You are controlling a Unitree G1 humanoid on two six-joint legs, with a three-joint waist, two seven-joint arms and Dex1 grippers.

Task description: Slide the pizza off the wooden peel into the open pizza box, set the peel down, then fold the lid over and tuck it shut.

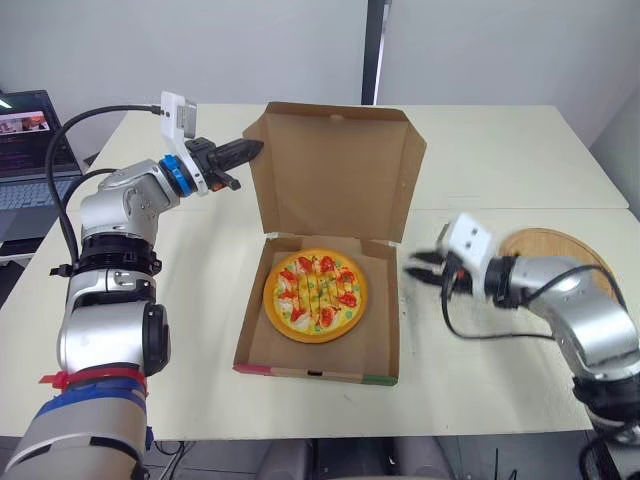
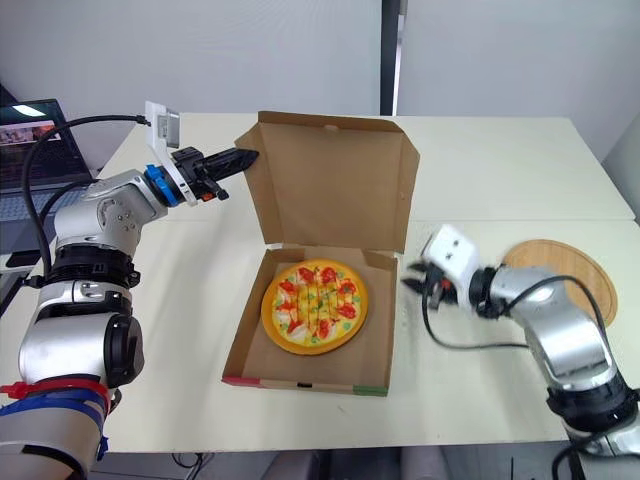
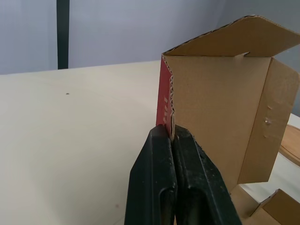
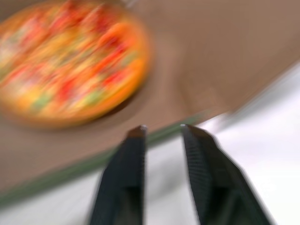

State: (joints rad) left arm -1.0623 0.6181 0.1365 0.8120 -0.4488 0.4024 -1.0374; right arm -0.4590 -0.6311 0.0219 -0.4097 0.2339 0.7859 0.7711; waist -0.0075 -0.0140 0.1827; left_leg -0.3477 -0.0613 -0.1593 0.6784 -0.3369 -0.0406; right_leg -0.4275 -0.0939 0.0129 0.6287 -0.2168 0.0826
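Observation:
The lid needs to fold over the pizza (image 1: 315, 295), so my right gripper should next grab the lid's side flap by its edge (image 1: 415, 176).
The pizza (image 1: 315, 295) lies flat in the base of the open cardboard box (image 1: 385, 345). The lid (image 1: 335, 170) stands upright behind it. My left gripper (image 1: 255, 149) is at the lid's left edge; in the left wrist view its fingers (image 3: 159, 154) are shut with the corrugated edge (image 3: 171, 112) caught at their tips. My right gripper (image 1: 415, 268) hovers open just outside the box's right wall, with nothing between its fingers (image 4: 133, 154). The round wooden peel (image 1: 560, 250) lies flat on the table behind my right arm.
A laptop (image 1: 30, 150) sits open beyond the table's left edge. The table (image 1: 500, 150) reaches far behind and to the right of the box. A seam between two tabletops runs across the table from left to right.

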